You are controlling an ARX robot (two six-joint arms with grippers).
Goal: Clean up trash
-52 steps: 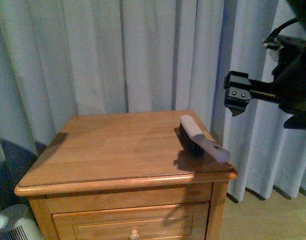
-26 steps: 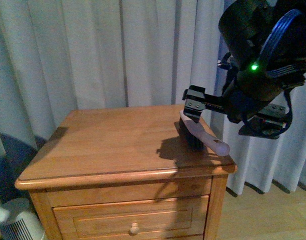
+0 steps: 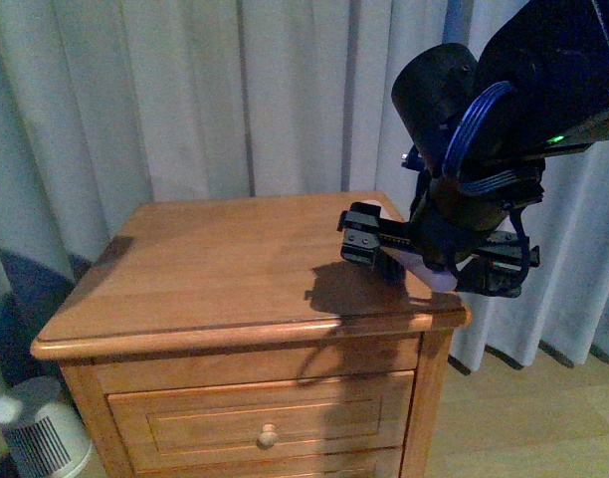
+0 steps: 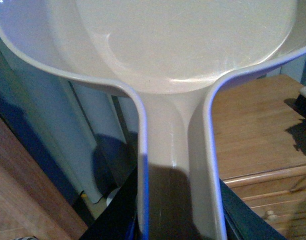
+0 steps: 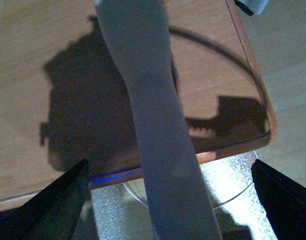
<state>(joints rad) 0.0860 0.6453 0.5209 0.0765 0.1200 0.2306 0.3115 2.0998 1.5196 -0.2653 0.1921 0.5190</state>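
Observation:
I should grab the brush by its lavender handle with my right gripper next, so the bristles stay free to sweep up trash.
No crumpled white paper shows in any view. My left gripper (image 4: 178,220) is shut on the handle of the white dustpan (image 4: 183,60), whose pan fills the top of the left wrist view, off to the side of the wooden nightstand (image 4: 253,125). My right gripper (image 3: 364,244) is open and low over a brush (image 3: 436,277) lying at the nightstand's right edge (image 3: 215,259). In the right wrist view the brush's lavender handle (image 5: 158,125) runs between the spread fingers (image 5: 58,200) of the gripper (image 5: 170,200), untouched, and sticks out past the tabletop's edge (image 5: 53,50).
Pale curtains (image 3: 185,100) hang behind the nightstand. A white ribbed appliance (image 3: 36,433) stands on the floor at the lower left. A drawer with a knob (image 3: 268,435) faces me. A round bin with a shiny liner (image 5: 233,185) sits below the table's right edge.
My right arm has swung in from the right and come down over the brush, its open gripper now straddling the handle. The brush has not moved.

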